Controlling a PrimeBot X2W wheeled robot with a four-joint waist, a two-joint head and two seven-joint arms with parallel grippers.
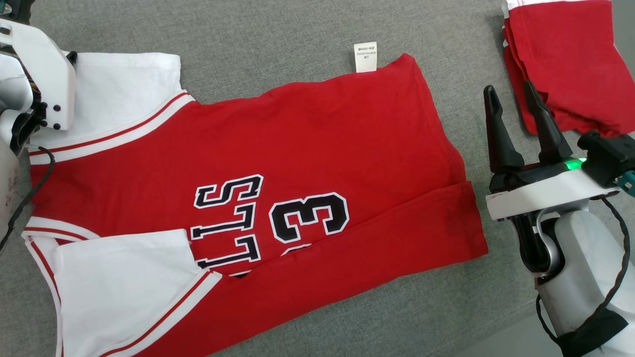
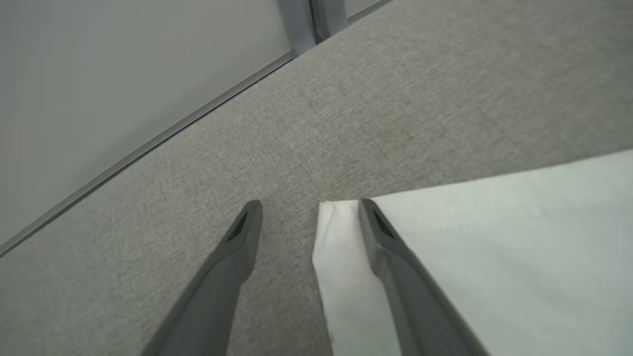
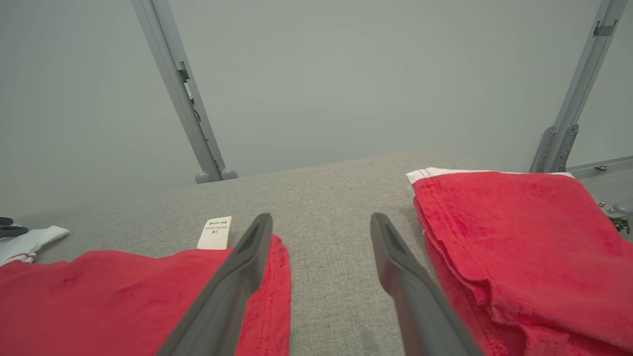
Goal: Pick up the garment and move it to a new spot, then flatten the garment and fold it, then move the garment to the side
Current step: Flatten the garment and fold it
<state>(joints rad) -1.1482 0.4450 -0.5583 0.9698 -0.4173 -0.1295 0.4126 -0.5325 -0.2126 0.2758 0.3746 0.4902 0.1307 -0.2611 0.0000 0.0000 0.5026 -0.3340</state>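
The spread jersey needs to be folded over on itself, so the left gripper should next grab the white sleeve by the sleeve's corner [image 2: 332, 217].
A red jersey [image 1: 307, 148] with white sleeves and black-and-white lettering lies spread on the grey table, its near long edge folded over into a band [image 1: 377, 243]. A white care label [image 1: 365, 57] sticks out at its far edge. My left gripper [image 2: 309, 207] is open over the far corner of the upper white sleeve [image 2: 494, 247], one finger above the cloth and the other above bare table. My right gripper [image 1: 511, 96] is open above the bare strip between the jersey's hem [image 3: 267, 287] and a folded red garment.
A folded red garment [image 1: 570, 59] with white trim lies at the far right of the grey cloth-covered table [image 1: 278, 29]. Metal frame posts [image 3: 178, 94] stand behind the table's far edge. My left forearm housing [image 1: 34, 84] covers part of the upper sleeve.
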